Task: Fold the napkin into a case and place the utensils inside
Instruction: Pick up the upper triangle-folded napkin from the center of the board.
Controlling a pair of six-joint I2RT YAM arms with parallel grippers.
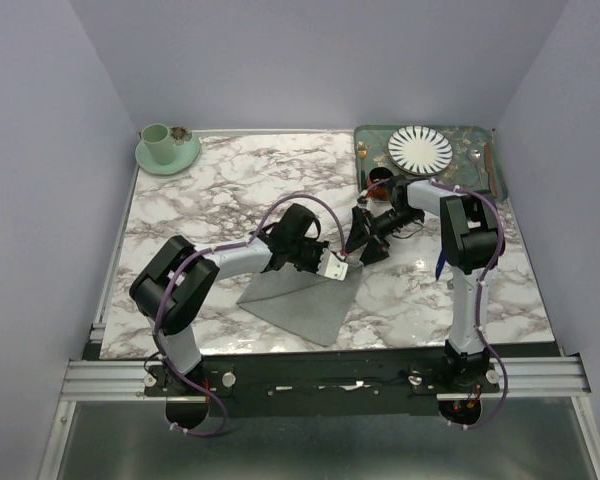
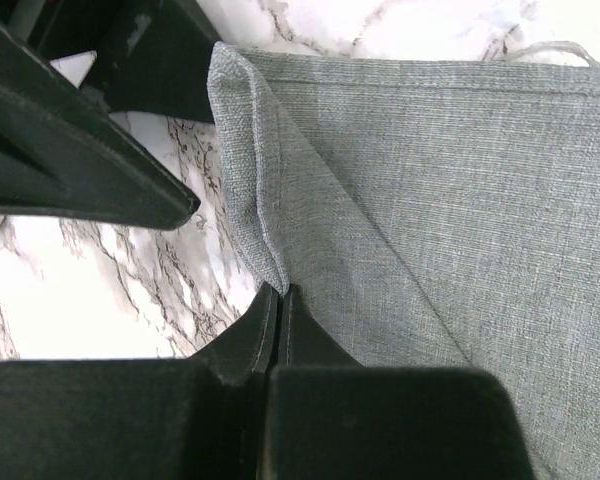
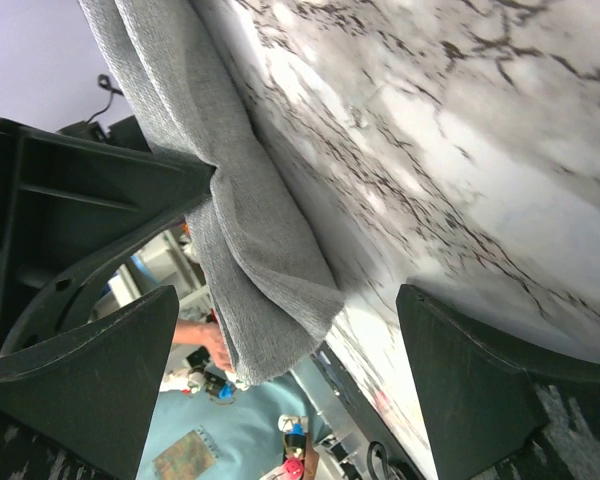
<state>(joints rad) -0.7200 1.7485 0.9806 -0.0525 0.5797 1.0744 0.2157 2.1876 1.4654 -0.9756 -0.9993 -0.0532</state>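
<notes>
I will next grab the grey napkin (image 1: pixel 302 296) by its lifted corner (image 1: pixel 354 263) with my right gripper. My left gripper is then free to grip the other far corner, so that both arms can lift the napkin.
The grey napkin (image 1: pixel 302 296) lies on the marble table near the front edge, folded over, with one corner lifted. My left gripper (image 1: pixel 337 266) is shut on that lifted fold (image 2: pixel 255 200), its jaws (image 2: pixel 281 291) pressed together over the cloth edge. My right gripper (image 1: pixel 364 244) hovers just right of the left one, open, with the napkin's lifted (image 3: pixel 265 270) corner between its spread fingers (image 3: pixel 500 390). Slim utensils (image 1: pixel 489 168) lie at the right side of the green tray. A thin dark blue piece (image 1: pixel 439 263) lies beside the right arm.
A green patterned tray (image 1: pixel 372 135) at the back right holds a striped plate (image 1: pixel 419 148), a small gold fork (image 1: pixel 361 151) and a dark little cup (image 1: pixel 380 179). A green cup on a saucer (image 1: pixel 165 148) stands at the back left.
</notes>
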